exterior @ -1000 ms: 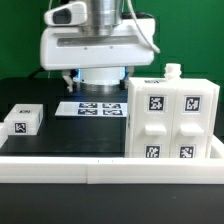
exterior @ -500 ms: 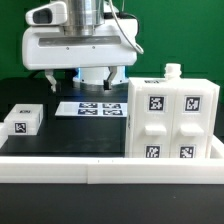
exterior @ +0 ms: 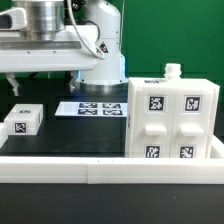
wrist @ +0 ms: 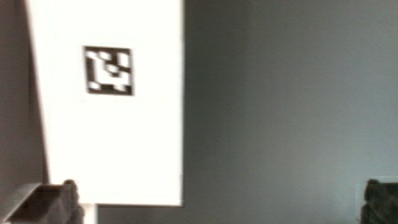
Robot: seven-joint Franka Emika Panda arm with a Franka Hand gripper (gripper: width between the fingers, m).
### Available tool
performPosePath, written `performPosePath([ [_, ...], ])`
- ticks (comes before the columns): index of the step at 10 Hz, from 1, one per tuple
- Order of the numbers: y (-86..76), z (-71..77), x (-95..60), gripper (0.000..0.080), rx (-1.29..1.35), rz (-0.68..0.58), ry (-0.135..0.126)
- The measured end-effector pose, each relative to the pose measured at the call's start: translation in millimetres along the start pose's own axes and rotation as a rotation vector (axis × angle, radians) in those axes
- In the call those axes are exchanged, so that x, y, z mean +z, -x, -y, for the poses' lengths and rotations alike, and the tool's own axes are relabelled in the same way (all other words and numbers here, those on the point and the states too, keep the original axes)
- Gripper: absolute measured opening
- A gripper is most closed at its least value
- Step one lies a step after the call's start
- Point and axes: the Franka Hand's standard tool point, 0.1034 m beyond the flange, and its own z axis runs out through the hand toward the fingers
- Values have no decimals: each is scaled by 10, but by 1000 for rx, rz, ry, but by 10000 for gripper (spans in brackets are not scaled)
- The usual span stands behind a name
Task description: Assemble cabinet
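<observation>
I need to grab the white tagged block [exterior: 22, 121] by its long sides next with my gripper, so that I can cap the tagged cabinet [exterior: 172, 120] with it.
The cabinet [exterior: 170, 120] is a big white box with square tags on its front. It stands upright on the black table at the exterior view's right, with a small white knob on top. My gripper [exterior: 45, 85] hangs at the exterior view's left, above a small white tagged block [exterior: 22, 121], and is apart from the cabinet. In the wrist view my gripper [wrist: 214, 200] is open wide with nothing between its dark fingers [wrist: 54, 203]. The white tagged block [wrist: 111, 110] lies below, close to one finger.
The marker board [exterior: 95, 108] lies flat at the back middle of the table. A white rail [exterior: 110, 172] runs along the front edge. The arm's white base [exterior: 102, 55] stands behind the marker board.
My gripper has swung from above the marker board toward the exterior view's left, over the small white block. The cabinet and the block have not moved.
</observation>
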Motion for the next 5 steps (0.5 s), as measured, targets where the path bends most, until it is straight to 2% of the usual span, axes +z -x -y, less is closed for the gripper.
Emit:
performPosePath([
  [2, 84, -121, 53, 797, -3, 11, -1],
  [5, 164, -179, 186, 797, -12, 26, 1],
])
